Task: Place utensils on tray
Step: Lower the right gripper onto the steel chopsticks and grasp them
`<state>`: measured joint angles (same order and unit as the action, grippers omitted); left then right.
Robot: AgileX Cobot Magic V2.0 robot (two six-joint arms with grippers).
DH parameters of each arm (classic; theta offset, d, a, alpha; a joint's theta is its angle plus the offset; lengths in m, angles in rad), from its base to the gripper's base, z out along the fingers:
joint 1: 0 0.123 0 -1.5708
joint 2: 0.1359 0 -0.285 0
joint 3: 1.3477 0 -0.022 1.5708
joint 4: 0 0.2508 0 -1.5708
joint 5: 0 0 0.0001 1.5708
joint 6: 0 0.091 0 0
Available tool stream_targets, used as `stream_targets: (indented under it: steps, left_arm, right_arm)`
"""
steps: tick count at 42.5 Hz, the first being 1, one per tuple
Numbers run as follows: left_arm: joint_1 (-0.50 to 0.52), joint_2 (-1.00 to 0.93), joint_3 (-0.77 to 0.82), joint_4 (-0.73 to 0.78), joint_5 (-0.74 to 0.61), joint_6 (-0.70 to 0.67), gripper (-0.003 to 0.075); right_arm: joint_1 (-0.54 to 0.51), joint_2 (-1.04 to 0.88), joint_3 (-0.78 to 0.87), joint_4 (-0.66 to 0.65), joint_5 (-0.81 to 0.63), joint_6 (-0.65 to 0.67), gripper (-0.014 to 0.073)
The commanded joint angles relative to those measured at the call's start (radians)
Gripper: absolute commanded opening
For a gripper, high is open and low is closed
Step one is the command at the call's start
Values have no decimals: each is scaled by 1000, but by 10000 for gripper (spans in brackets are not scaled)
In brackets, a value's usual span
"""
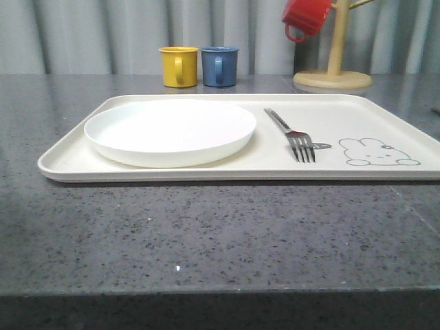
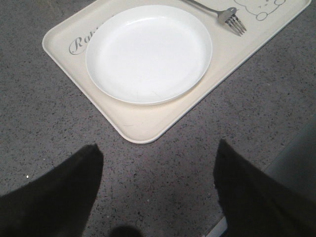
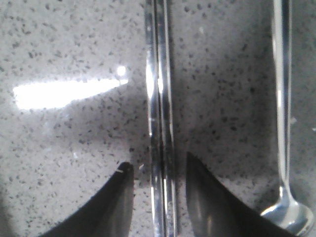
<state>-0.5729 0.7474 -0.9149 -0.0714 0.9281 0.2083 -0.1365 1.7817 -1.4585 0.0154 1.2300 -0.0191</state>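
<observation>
My right gripper should close and would catch the chopsticks: my fingers are beside the chopsticks in the right wrist view.
The cream tray [image 1: 69, 162] lies across the dark speckled counter, with a rabbit drawing at its right end. On it rest a round white plate [image 1: 170, 130] at the left and a silver fork [image 1: 292, 134] to its right, tines toward me. My left gripper [image 2: 158, 145] hovers open over bare counter near a corner of the tray [image 2: 143, 131], with the plate [image 2: 148, 52] and fork [image 2: 217, 11] beyond it. My right gripper [image 3: 158, 160] is open low over the counter, its fingers either side of the paired metal chopsticks [image 3: 159, 98]. A spoon [image 3: 282, 98] lies parallel beside them.
A yellow mug [image 1: 179, 67] and a blue mug [image 1: 220, 66] stand behind the tray. A red mug [image 1: 306, 17] hangs on a wooden mug tree [image 1: 335, 62] at the back right. The counter's front edge [image 1: 220, 290] runs close to the camera.
</observation>
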Motion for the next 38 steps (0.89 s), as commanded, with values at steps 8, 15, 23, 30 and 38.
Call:
stream_targets:
  steps: [8,15,23,30,38]
  left_arm:
    - [-9,-1,-26,-11,-70,-7,473]
    - [-9,-1,-26,-11,-70,-7,473]
    - [-9,-1,-26,-11,-70,-7,473]
    - [-9,-1,-26,-11,-70,-7,473]
    - [-9,-1,-26,-11,-70,-7,473]
  right_arm:
    - [-5,-43,-20,-6,-9,-10,201]
    - [-5,-43,-20,-6,-19,-10,203]
    - [-5,-40,-20,-6,-21,-10,202]
    - [-5,-24,-20,-6,-4,-10,202]
    - [-5,-29,-21,-6,3,-10,70]
